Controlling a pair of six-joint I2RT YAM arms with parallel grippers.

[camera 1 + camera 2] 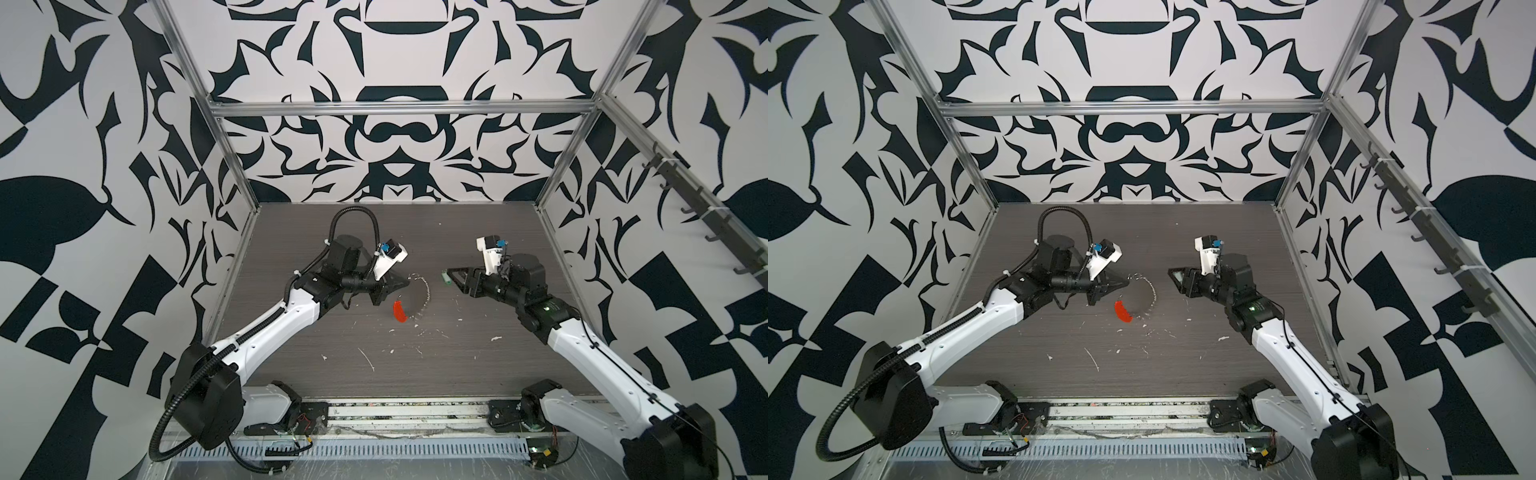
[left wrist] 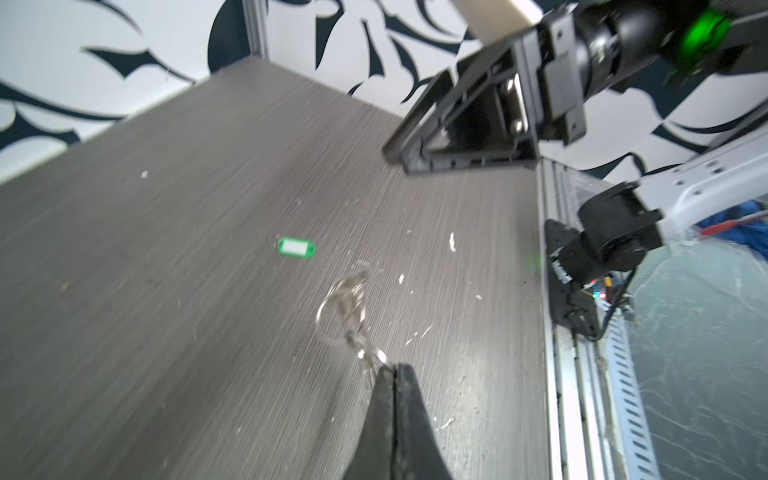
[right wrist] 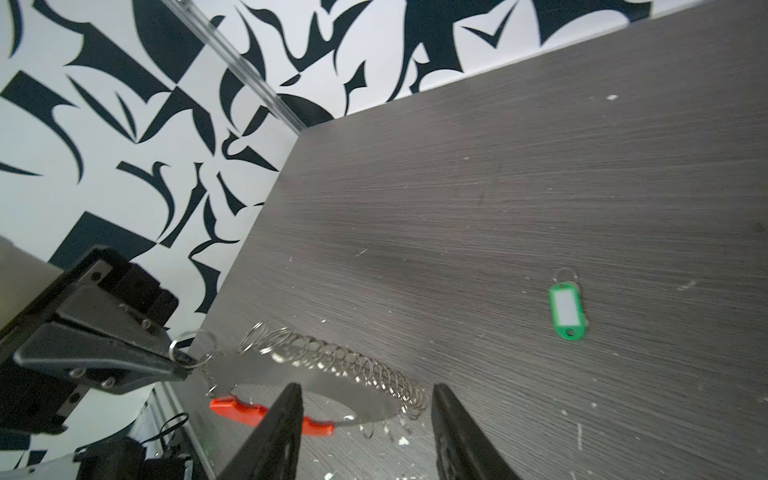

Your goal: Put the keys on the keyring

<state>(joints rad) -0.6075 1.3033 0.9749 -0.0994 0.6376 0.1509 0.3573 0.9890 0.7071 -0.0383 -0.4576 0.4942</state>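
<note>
My left gripper will lose the keyring point(image 1: 426, 296) almost at once, and it will drop onto the table while the fingers are still closed: the keyring hangs only by a thin ring at the very tips of the fingers.
The keyring point(image 1: 426, 296) is a thin wire loop strung with many small silvery rings point(image 3: 332, 357) and a curved red segment point(image 1: 400, 311) point(image 1: 1122, 311). It hangs tilted, its lower edge at the table. My left gripper point(image 1: 409, 281) point(image 2: 395, 368) is shut on a small ring at the loop's upper end. The keys are one green tag with a white label point(image 3: 568, 309) point(image 2: 296, 247), flat on the table to the right of the loop. My right gripper point(image 1: 454, 279) point(image 3: 365, 399) hovers open beside the tag point(image 1: 446, 277), with nothing between its fingers.
White flecks point(image 1: 368, 358) litter the dark wood-grain table point(image 1: 457, 365). Aluminium frame posts point(image 1: 557, 174) stand at the back corners. A rail with the arm bases point(image 1: 407, 411) runs along the front edge. Hooks point(image 1: 706, 239) line the right wall.
</note>
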